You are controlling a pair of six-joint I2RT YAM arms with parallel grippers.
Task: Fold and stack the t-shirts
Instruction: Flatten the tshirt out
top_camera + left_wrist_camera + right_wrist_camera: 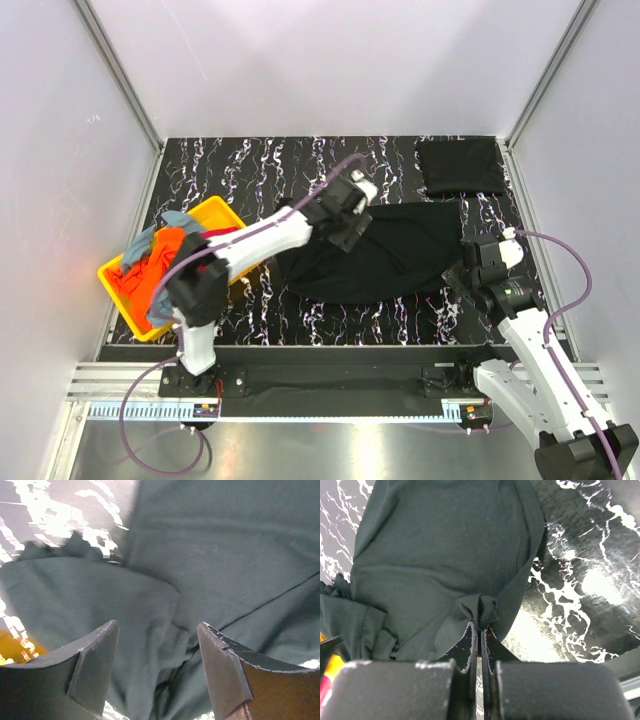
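My left gripper grips the black t-shirt by its rumpled edge opposite the right gripper's pinch next, to spread the t-shirt flat for folding.
A black t-shirt (385, 250) lies spread and rumpled on the marbled table, mid-right. My left gripper (352, 222) hovers over its left upper part, jaws open, with wrinkled black cloth (165, 605) below and nothing between the fingers (95, 665). My right gripper (462, 268) is at the shirt's right edge, shut on a bunched pinch of the black cloth (481, 611). A folded black t-shirt (458, 165) sits at the back right. More t-shirts, orange (160, 262) and grey-blue (140, 245) with a bit of magenta, are heaped in the tray.
A yellow plastic tray (215, 212) stands at the left of the table (250, 170), under the left arm. White walls and aluminium posts enclose the table on three sides.
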